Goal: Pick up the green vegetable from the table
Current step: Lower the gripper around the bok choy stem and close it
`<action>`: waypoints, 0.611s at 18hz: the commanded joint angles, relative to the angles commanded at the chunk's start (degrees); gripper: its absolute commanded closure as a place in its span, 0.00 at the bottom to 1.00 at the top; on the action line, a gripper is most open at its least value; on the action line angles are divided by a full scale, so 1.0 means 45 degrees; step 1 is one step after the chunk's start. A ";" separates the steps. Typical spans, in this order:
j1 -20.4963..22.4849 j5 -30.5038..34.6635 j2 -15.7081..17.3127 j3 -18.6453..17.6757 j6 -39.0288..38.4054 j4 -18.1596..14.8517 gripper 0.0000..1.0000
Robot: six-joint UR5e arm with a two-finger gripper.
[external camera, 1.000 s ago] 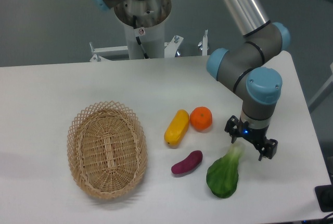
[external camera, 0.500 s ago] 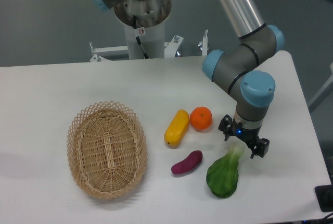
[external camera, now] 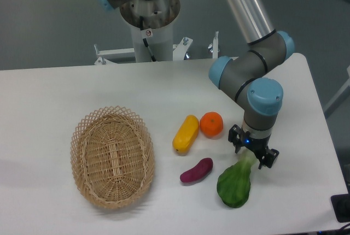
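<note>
I need to grab the green vegetable by its pale stalk (external camera: 249,159) next, to pick it up from the table.
The green vegetable (external camera: 235,183) lies on the white table (external camera: 65,87) at the front right, its dark leaf toward the front and its pale stalk pointing up-right. My gripper (external camera: 252,153) hangs over the stalk end with its two fingers spread, one on each side of the stalk tip. The gripper is open, and nothing is held. Whether the fingers touch the stalk is not clear.
An orange (external camera: 211,124), a yellow oblong vegetable (external camera: 186,133) and a purple eggplant-shaped piece (external camera: 196,171) lie just left of the gripper. A wicker basket (external camera: 112,156) stands at the front left. The table's right edge is close to the arm.
The gripper has shifted left and down, coming over the stalk end of the green vegetable. The vegetable and other objects have not moved.
</note>
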 joint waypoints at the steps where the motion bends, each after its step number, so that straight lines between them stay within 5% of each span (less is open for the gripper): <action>1: 0.0000 0.0116 0.0000 -0.0058 0.0000 0.0000 0.18; 3: 0.0000 0.0370 0.0000 -0.0059 0.0000 0.0000 0.19; 7: 0.0000 0.0371 0.0019 -0.0039 0.0000 0.0000 0.52; 11: 0.0000 0.0371 0.0019 -0.0039 0.0020 0.0000 0.63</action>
